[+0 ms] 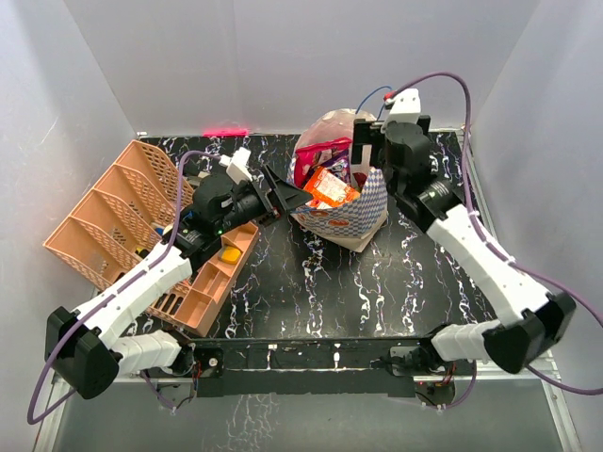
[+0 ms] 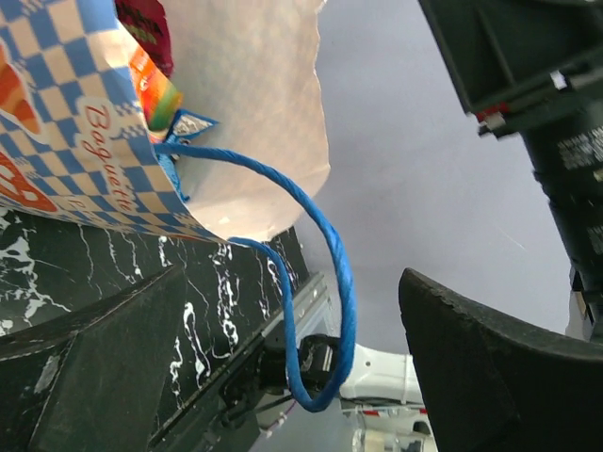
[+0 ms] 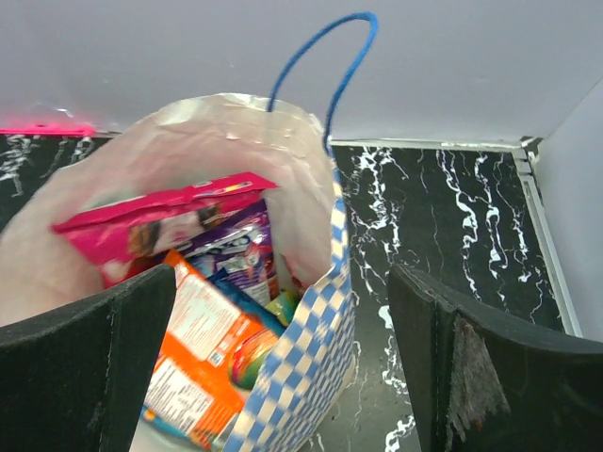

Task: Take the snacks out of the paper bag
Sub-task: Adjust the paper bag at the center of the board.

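I should next use my left gripper to grab the paper bag by its blue cord handle, so the bag's opening stays free for taking the snacks out.
The paper bag (image 1: 363, 215) stands at the back middle of the table, mouth open. Snacks show inside it: a magenta packet (image 3: 160, 224), a purple packet (image 3: 236, 252) and an orange packet (image 3: 193, 363), the orange one (image 1: 332, 191) on top. My right gripper (image 3: 283, 297) hangs open over the bag's right rim, its chequered wall (image 3: 316, 348) between the fingers and touching neither. My left gripper (image 2: 292, 282) is open at the bag's left side (image 2: 66, 141). A blue cord handle (image 2: 334, 282) loops between its fingers, free of both.
A peach latticed basket (image 1: 113, 212) lies tilted at the left, beside my left arm, with a yellow item (image 1: 229, 252) in its tray. Grey walls close in the back and both sides. The right arm (image 1: 480, 250) runs along the right side.
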Robot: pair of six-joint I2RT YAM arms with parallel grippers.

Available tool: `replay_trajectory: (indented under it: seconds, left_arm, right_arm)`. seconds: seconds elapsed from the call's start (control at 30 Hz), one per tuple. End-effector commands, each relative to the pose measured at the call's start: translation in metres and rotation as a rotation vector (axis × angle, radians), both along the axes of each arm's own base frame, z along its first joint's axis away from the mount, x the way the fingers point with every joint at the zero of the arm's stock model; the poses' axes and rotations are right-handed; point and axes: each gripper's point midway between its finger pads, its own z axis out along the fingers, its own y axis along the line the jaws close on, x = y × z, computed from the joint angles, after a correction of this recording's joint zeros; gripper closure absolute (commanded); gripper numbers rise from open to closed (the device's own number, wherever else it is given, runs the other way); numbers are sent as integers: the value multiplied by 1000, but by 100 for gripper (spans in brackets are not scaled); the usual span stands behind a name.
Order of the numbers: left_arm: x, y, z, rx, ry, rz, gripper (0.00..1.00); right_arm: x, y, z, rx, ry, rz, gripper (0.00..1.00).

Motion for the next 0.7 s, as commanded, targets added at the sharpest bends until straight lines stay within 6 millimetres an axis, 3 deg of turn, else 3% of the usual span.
replay_trajectory:
  seconds: [0.0,0.17,0.43,0.6,0.67]
  left_arm:
    - [9,9,33,-25,-68,81,7]
    - [11,5,40,-92,-59,84,18]
    - [15,1,52,-147,-55,90,36]
    - [14,2,54,-157,-19,101,43]
    - [14,1,58,-154,-21,97,43]
  right_arm:
    - [35,-18,51,145,-131,6,1]
    - [75,-34,47,252,-95,55,0]
    - [128,-32,50,375,-70,232,9]
    - [155,-29,42,396,-50,260,13]
    - [170,-27,25,417,-16,257,14]
